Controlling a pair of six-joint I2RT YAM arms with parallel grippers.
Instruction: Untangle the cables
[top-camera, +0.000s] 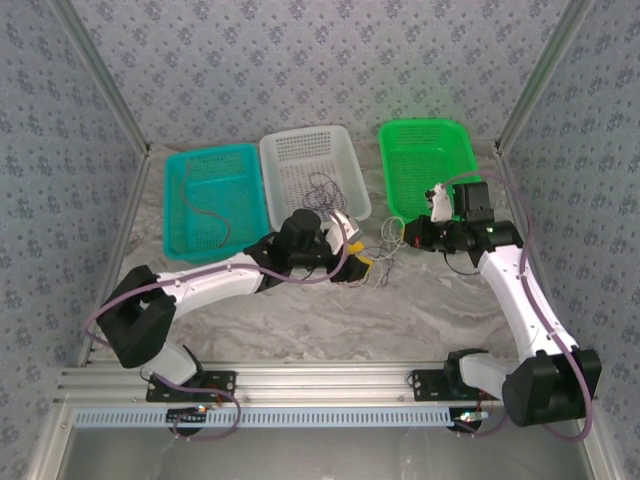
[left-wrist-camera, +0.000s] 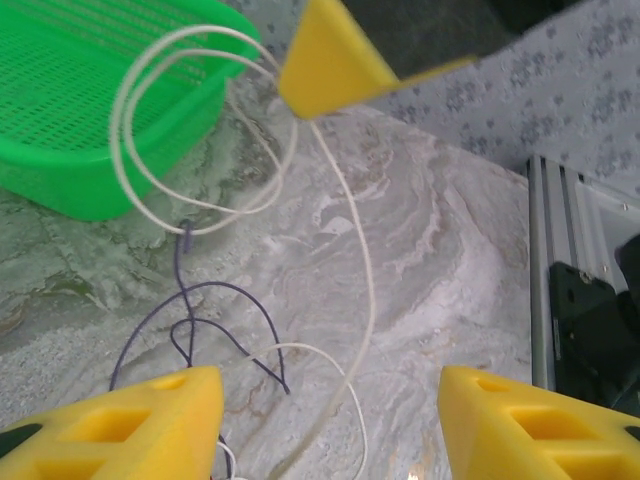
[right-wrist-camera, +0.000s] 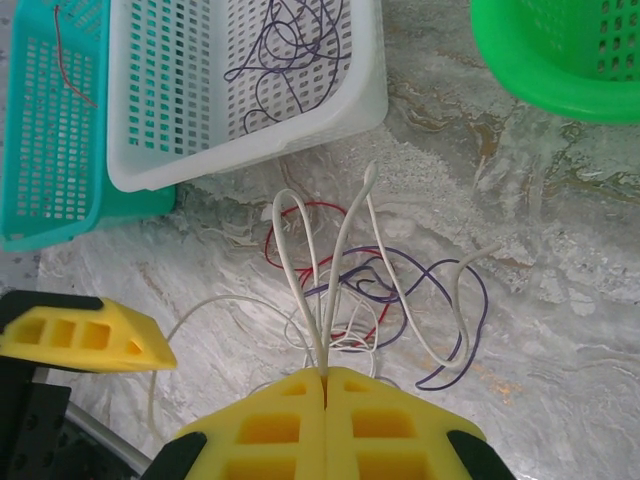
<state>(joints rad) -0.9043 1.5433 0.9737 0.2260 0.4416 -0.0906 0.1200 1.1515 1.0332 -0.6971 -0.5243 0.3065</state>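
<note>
The left gripper should draw the cable from the tangle, so next it should grab the single whitish piece of cable (top-camera: 379, 273) (left-wrist-camera: 341, 388) below the right gripper's cable loops.
The cables (right-wrist-camera: 372, 285) lie as a loose tangle of red, purple and whitish strands on the marble table between the two arms. My right gripper (right-wrist-camera: 325, 378) is shut on whitish cable strands (right-wrist-camera: 340, 262), which rise from the tangle in long loops. From the left wrist view, that gripper's yellow tip (left-wrist-camera: 330, 60) holds whitish loops (left-wrist-camera: 135, 120) in front of the green basket. My left gripper (left-wrist-camera: 330, 428) stands open well above the table; one whitish strand (left-wrist-camera: 368, 290) runs down between its fingers without touching them. A purple cable (left-wrist-camera: 200, 322) curls beside its left finger (left-wrist-camera: 150, 420).
A white basket (right-wrist-camera: 160, 120) holds a purple cable (right-wrist-camera: 290, 50), and a teal basket (right-wrist-camera: 40, 150) beside it holds a red cable (right-wrist-camera: 70, 62). The green basket (top-camera: 428, 150) stands at the back right. The left gripper's finger (right-wrist-camera: 85, 335) is close beside the right gripper.
</note>
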